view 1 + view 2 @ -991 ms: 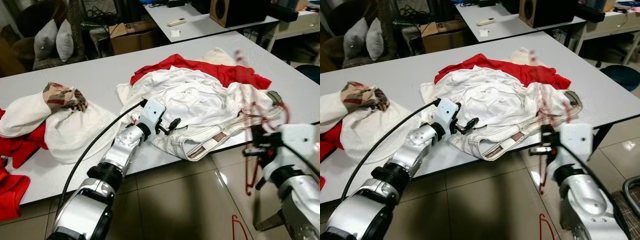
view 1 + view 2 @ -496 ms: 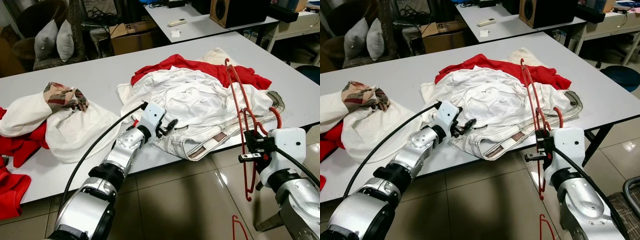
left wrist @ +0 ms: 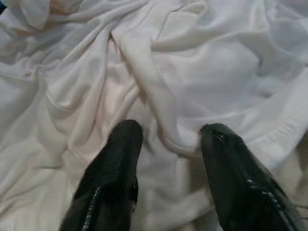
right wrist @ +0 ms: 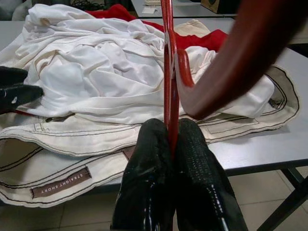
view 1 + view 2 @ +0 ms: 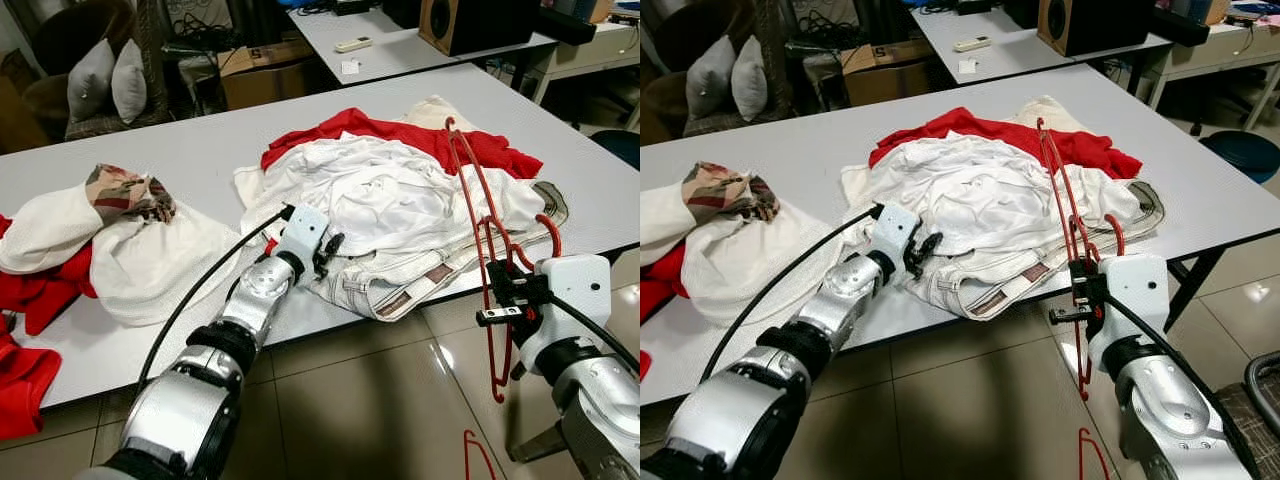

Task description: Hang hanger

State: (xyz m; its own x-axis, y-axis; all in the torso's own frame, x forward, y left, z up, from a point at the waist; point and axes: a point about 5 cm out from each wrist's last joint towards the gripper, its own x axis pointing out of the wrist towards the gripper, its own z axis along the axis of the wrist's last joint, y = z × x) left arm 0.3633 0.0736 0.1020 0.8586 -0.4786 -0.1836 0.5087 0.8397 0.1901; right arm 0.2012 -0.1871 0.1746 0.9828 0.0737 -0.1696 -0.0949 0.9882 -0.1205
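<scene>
The left gripper should grab the white shirt by its raised fold (image 3: 166, 127) next, because the rest of the cloth lies slack across the pile.
A red hanger (image 5: 478, 205) stands upright at the table's front right edge, one end hanging below. My right gripper (image 5: 497, 300) is shut on its thin bars, and in the right wrist view the gripper (image 4: 169, 132) pinches the red hanger (image 4: 168, 72). My left gripper (image 5: 328, 246) is open at the near edge of the white clothes pile (image 5: 390, 190). In the left wrist view the gripper (image 3: 171, 132) straddles a fold of white cloth (image 3: 149, 82) without closing on it. Cream shorts (image 5: 400, 285) lie at the front of the pile, a red garment (image 5: 400, 135) at the back.
The grey table (image 5: 200, 140) also holds a second heap at the left, with a plaid cloth (image 5: 125, 195) on white and red clothes. Another red hanger (image 5: 478, 452) lies on the tiled floor. Behind are a cardboard box (image 5: 265, 70) and a table with a speaker (image 5: 470, 20).
The hanger, blurred and swinging a second ago, now hangs steady in my right gripper, which has sunk slightly. My left gripper has edged slightly to the left.
</scene>
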